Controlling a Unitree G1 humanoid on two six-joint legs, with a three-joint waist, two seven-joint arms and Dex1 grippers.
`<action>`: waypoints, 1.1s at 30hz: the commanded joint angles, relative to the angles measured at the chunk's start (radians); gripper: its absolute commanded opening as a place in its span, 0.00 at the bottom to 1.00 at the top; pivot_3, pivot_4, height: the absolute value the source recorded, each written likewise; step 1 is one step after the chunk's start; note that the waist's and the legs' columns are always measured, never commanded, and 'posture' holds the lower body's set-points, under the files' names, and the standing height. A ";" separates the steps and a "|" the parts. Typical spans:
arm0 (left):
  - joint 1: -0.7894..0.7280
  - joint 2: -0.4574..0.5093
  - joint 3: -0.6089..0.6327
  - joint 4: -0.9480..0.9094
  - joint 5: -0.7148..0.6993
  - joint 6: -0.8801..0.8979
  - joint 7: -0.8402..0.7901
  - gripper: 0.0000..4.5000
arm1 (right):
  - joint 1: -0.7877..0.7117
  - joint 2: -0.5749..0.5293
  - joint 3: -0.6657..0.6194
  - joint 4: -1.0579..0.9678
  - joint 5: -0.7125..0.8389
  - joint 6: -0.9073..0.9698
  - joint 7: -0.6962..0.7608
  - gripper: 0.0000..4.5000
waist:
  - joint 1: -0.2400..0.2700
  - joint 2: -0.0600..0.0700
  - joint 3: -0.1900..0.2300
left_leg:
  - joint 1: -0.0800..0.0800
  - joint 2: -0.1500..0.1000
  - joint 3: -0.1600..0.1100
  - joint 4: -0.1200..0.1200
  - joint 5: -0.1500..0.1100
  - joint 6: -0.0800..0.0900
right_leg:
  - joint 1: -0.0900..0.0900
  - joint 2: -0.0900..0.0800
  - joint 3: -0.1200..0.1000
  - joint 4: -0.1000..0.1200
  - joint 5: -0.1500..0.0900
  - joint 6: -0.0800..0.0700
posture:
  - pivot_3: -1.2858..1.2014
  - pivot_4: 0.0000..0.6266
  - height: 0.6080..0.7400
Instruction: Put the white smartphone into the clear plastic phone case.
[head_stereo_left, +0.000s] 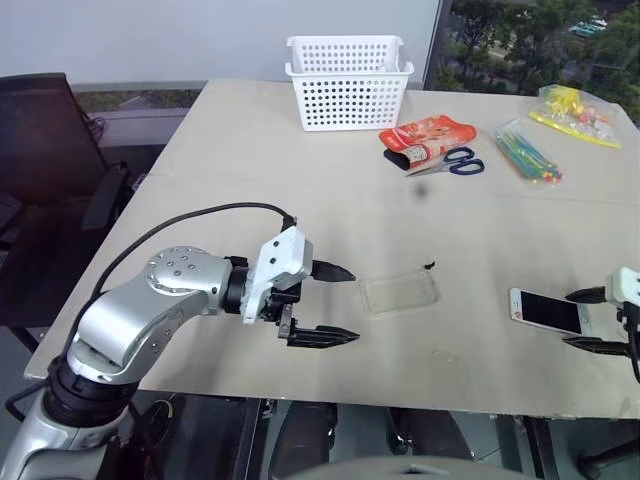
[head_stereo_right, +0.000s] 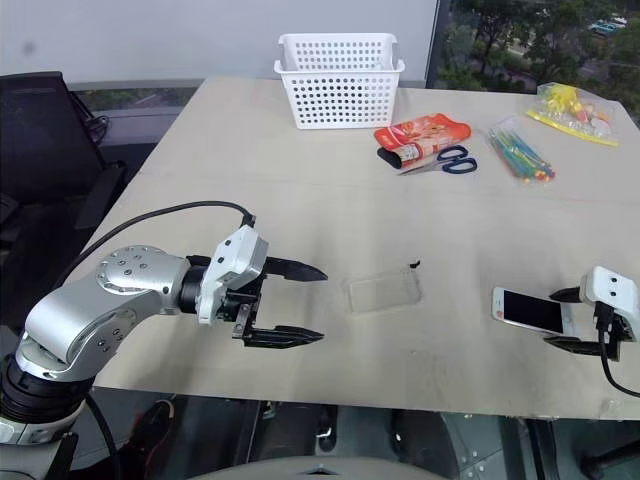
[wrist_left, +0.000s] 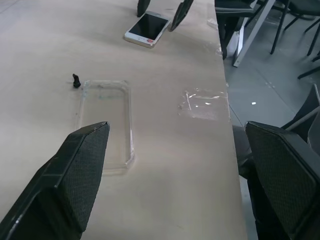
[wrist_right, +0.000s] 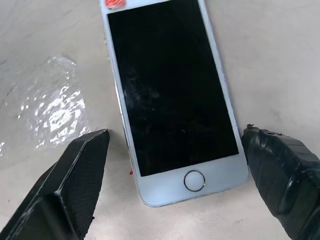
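Observation:
My fingers stand beside the phone's home-button end, and closing now would catch the white smartphone (head_stereo_left: 545, 311), so my right gripper closes on it next.
The white smartphone (head_stereo_left: 545, 311) lies screen up near the table's front right edge. My right gripper (head_stereo_left: 570, 320) is open, one finger on either side of the phone's home-button end (wrist_right: 194, 180), and the right finger in its wrist view appears to touch the phone's edge. To the phone's left, mid-table, the clear plastic phone case (head_stereo_left: 400, 294) lies flat and empty. My left gripper (head_stereo_left: 352, 305) is open just left of the case and points toward it. In the left wrist view the case (wrist_left: 105, 125) sits ahead of one finger (wrist_left: 75, 175), with the phone (wrist_left: 146, 29) beyond it.
A small black bit (head_stereo_left: 429, 266) lies at the case's far corner. At the back stand a white basket (head_stereo_left: 348, 80), a red pouch (head_stereo_left: 428, 138), blue scissors (head_stereo_left: 455, 162) and two zip bags (head_stereo_left: 530, 150). Shiny tape (wrist_left: 202, 102) sits near the front edge. A black chair (head_stereo_left: 50, 150) stands left.

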 joint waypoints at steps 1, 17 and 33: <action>-0.007 -0.003 -0.003 0.001 0.006 -0.022 -0.008 0.99 | 0.048 -0.007 0.075 0.015 -0.070 -0.038 0.017 1.00 | 0.003 -0.001 -0.001 | 0.000 0.000 0.000 0.000 0.000 0.000 | 0.000 0.000 0.000 0.000 0.000 0.000 | 0.52 0.24 1.00; -0.017 -0.002 -0.012 0.016 0.020 -0.033 -0.019 1.00 | 0.062 -0.012 0.067 -0.055 -0.018 0.111 0.023 0.63 | 0.021 -0.009 -0.006 | 0.000 0.000 -0.002 0.001 -0.003 -0.005 | 0.000 -0.001 0.000 -0.001 0.000 0.000 | 0.52 0.24 1.00; -0.130 -0.057 -0.072 0.242 0.174 -0.156 -0.040 1.00 | -0.384 0.099 0.239 -0.645 0.072 0.447 0.010 0.63 | -0.001 0.008 0.004 | 0.004 -0.001 -0.001 0.000 -0.003 -0.005 | -0.002 0.001 0.005 0.002 0.002 -0.003 | 0.52 0.24 1.00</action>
